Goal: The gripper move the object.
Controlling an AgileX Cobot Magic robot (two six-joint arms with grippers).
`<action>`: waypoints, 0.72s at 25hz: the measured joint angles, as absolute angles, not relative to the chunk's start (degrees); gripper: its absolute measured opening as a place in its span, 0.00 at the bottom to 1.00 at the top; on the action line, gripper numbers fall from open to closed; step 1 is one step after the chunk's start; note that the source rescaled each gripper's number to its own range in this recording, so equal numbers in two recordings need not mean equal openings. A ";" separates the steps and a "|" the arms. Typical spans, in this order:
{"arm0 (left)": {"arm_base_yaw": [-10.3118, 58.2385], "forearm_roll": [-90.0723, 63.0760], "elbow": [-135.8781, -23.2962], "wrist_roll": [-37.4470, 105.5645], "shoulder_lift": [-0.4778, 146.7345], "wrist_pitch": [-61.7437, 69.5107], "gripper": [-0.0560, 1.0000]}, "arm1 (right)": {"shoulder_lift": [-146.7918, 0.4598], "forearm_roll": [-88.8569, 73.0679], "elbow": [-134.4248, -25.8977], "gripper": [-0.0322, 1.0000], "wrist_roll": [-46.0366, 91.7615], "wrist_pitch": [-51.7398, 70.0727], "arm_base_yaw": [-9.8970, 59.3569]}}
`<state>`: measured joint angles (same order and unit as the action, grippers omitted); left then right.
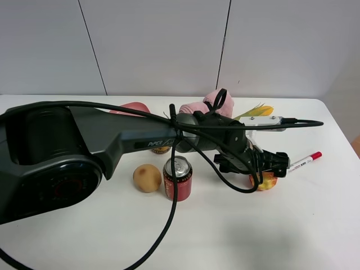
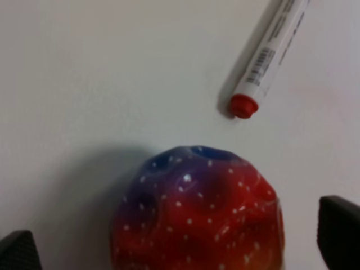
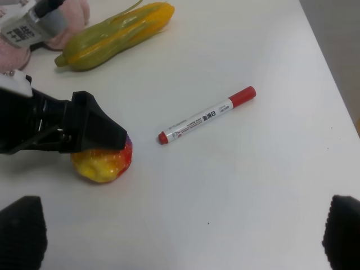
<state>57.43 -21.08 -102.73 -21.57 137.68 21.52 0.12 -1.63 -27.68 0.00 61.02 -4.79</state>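
The left gripper next needs to grab the multicoloured ball by its rounded body [image 1: 263,182] [image 2: 197,219] to move it.
The object, a bumpy multicoloured ball, sits on the white table right of centre. My left arm reaches across to it, and the left gripper [image 1: 277,164] hovers just over the ball. In the left wrist view the ball [image 2: 197,214] lies between the two fingertips [image 2: 340,236], with a gap on each side, so the left gripper [image 2: 179,243] is open around it. The right wrist view shows the ball [image 3: 103,162] under the left claw [image 3: 84,128]. My right gripper [image 3: 183,233] is open and empty, above the table.
A red-capped marker [image 1: 304,161] lies just right of the ball. A red drink can [image 1: 178,179] and a smooth tan fruit [image 1: 147,178] stand at centre. A yellow-green corn toy [image 1: 254,111], a rolled pink towel [image 1: 208,104] and a pink bowl [image 1: 130,107] are at the back.
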 joint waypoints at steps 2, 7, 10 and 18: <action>57.43 -21.08 -102.73 -21.57 137.67 21.52 1.00 | 0.12 -1.63 -27.68 1.00 0.00 61.02 -4.79; 57.43 -21.33 -102.73 -21.57 137.67 21.57 0.64 | 0.12 -1.63 -27.68 1.00 0.00 61.02 -4.79; 57.49 -21.98 -102.80 -21.57 137.60 21.61 0.10 | 0.12 -1.63 -27.68 1.00 0.00 61.02 -4.79; 57.54 -21.87 -107.68 -21.57 137.74 26.40 0.06 | 0.12 -1.63 -27.68 1.00 0.00 61.02 -4.79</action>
